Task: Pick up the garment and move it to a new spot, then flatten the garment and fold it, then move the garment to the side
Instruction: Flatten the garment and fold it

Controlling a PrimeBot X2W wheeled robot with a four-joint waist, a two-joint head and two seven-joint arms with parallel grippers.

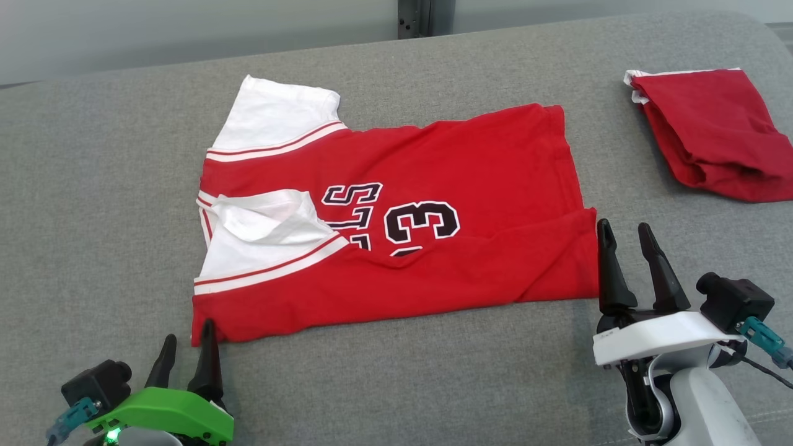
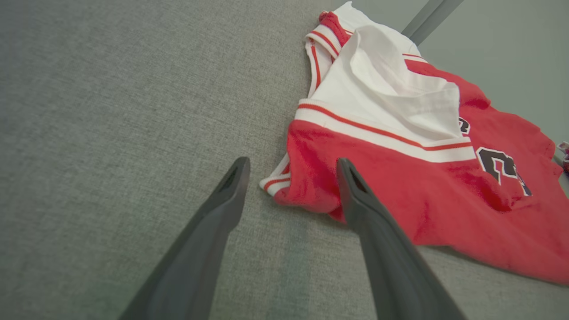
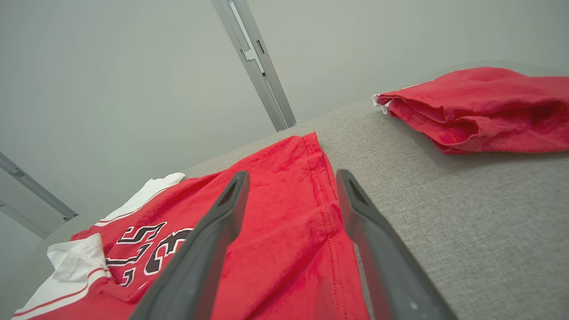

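My left gripper grabs the jersey by its folded shoulder corner [image 1: 204, 331] next, since that corner puffs up at the jersey's edge while the jersey's body lies slack [image 1: 416, 286].
A red jersey garment [image 1: 433, 204] with white sleeves and black numbers lies spread on the grey surface [image 1: 93, 204], its near long edge folded over toward the middle. My left gripper [image 1: 189, 348] stands open at the garment's near-left corner [image 2: 284, 186], one fingertip over the cloth, nothing held. My right gripper [image 1: 626, 234] is open at the garment's right hem [image 3: 324, 213], which runs up between its fingers in the right wrist view, with no cloth pinched.
A second red cloth [image 1: 712, 133], folded with a white edge, lies at the far right, also in the right wrist view [image 3: 480, 106]. A pale wall with a metal post [image 1: 415, 18] stands behind the surface.
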